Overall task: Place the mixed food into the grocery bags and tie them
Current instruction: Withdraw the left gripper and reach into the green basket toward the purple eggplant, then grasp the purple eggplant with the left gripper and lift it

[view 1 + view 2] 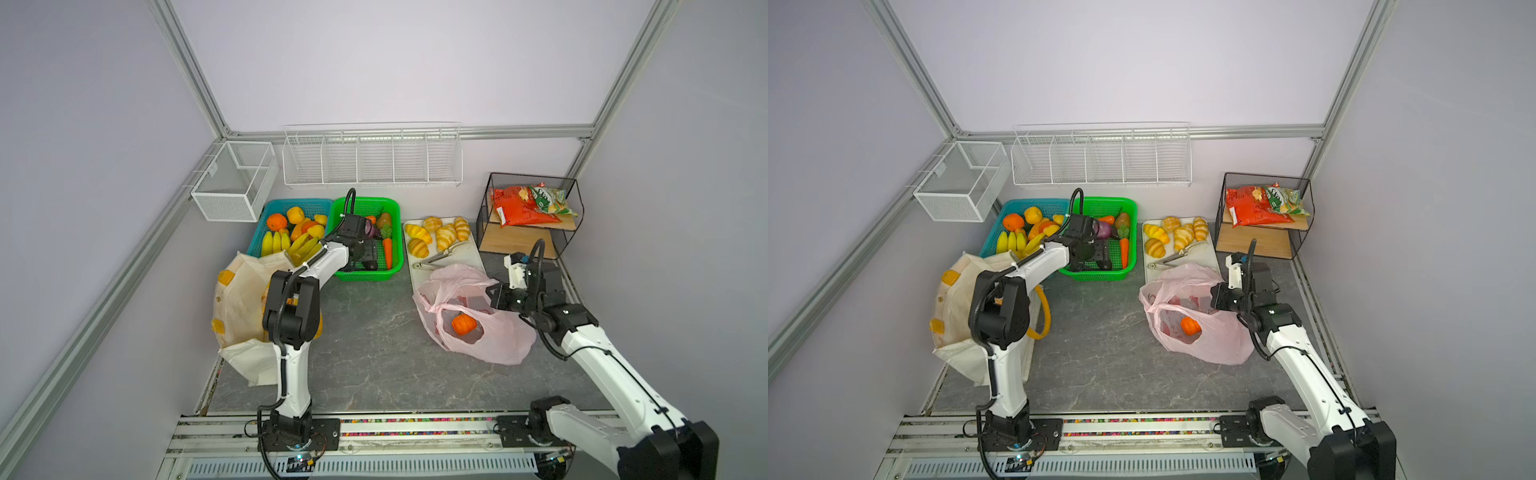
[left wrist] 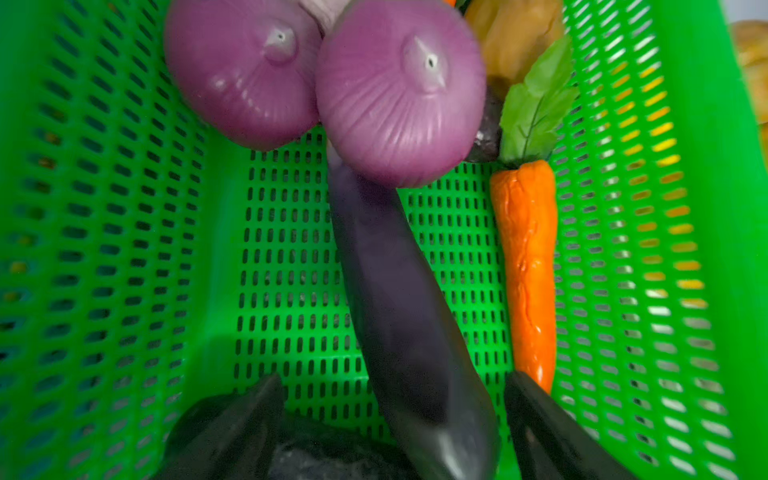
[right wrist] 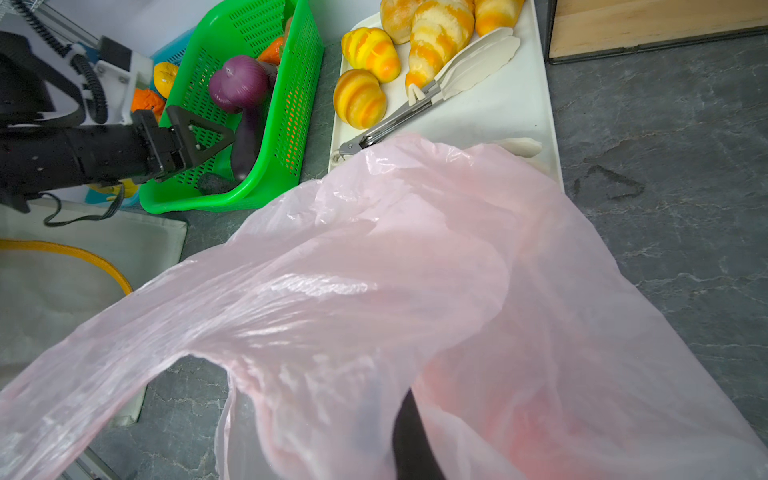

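Note:
The narrower end of the eggplant should stay free to go into the pink bag first. My left gripper should grab the eggplant across its thick end.
My left gripper reaches into the green basket and is open. Its fingers stand on either side of the thick end of a dark purple eggplant. Two purple onions lie beyond it, with an orange carrot beside it. My right gripper is shut on the rim of the pink bag, holding its mouth up. An orange pumpkin sits inside. The cream tote lies at the left. Snack packets rest on the black wire shelf.
A blue basket of bananas and oranges stands left of the green one. A white tray with croissants and tongs lies behind the pink bag. White wire racks hang on the back wall. The black shelf stands at back right.

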`<action>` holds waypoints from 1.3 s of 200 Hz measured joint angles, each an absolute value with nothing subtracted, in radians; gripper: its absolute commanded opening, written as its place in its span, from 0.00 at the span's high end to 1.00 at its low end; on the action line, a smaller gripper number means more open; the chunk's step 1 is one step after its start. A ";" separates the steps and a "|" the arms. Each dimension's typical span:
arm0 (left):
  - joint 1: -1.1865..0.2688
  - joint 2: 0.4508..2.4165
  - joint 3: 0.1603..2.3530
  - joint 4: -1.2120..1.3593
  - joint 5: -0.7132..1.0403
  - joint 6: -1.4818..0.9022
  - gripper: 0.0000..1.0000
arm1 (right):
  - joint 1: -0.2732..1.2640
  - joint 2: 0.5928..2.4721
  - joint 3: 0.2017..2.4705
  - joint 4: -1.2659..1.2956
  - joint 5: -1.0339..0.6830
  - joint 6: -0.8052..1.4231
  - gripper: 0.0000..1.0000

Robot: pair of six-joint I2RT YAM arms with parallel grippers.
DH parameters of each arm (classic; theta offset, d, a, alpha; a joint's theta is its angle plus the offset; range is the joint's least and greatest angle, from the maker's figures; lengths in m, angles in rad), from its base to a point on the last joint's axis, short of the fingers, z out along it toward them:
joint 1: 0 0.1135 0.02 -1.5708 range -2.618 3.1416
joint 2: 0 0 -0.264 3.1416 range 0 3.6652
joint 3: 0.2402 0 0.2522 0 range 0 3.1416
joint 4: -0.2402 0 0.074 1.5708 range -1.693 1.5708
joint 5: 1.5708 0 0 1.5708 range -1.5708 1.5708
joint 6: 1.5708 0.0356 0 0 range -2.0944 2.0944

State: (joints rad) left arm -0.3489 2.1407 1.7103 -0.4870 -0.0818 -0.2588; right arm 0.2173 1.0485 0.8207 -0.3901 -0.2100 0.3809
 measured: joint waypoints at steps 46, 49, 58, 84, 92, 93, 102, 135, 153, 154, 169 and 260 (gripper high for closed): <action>-0.349 2.283 1.866 -0.568 -0.062 -0.250 0.15 | 0.217 1.049 0.814 -0.379 -0.219 0.381 0.94; -0.349 2.291 1.876 -0.572 -0.058 -0.250 0.16 | 0.217 1.049 0.814 -0.378 -0.221 0.381 0.94; -0.349 2.320 1.916 -0.583 -0.049 -0.250 0.18 | 0.217 1.050 0.813 -0.376 -0.226 0.381 0.94; -0.349 2.392 2.007 -0.619 -0.011 -0.249 0.26 | 0.217 1.050 0.811 -0.376 -0.229 0.381 0.94; -0.349 2.405 2.024 -0.628 -0.005 -0.247 0.28 | 0.217 1.050 0.810 -0.376 -0.229 0.381 0.94; -0.349 2.406 2.026 -0.628 -0.004 -0.247 0.28 | 0.217 1.050 0.810 -0.376 -0.229 0.381 0.94; -0.349 2.416 2.046 -0.635 0.002 -0.245 0.31 | 0.217 1.050 0.810 -0.376 -0.229 0.381 0.94; -0.349 2.431 2.075 -0.654 0.027 -0.246 0.44 | 0.217 1.050 0.809 -0.376 -0.231 0.381 0.94; -0.349 2.431 2.078 -0.658 0.035 -0.249 0.52 | 0.217 1.050 0.809 -0.376 -0.234 0.381 0.94; -0.349 2.431 2.078 -0.658 0.035 -0.249 0.53 | 0.217 1.050 0.809 -0.376 -0.234 0.381 0.94; -0.349 2.431 2.078 -0.657 0.048 -0.248 0.58 | 0.217 1.050 0.809 -0.376 -0.234 0.381 0.94; -0.349 2.067 1.738 -0.495 0.040 -0.284 0.72 | 0.217 1.055 0.807 -0.361 -0.252 0.385 0.94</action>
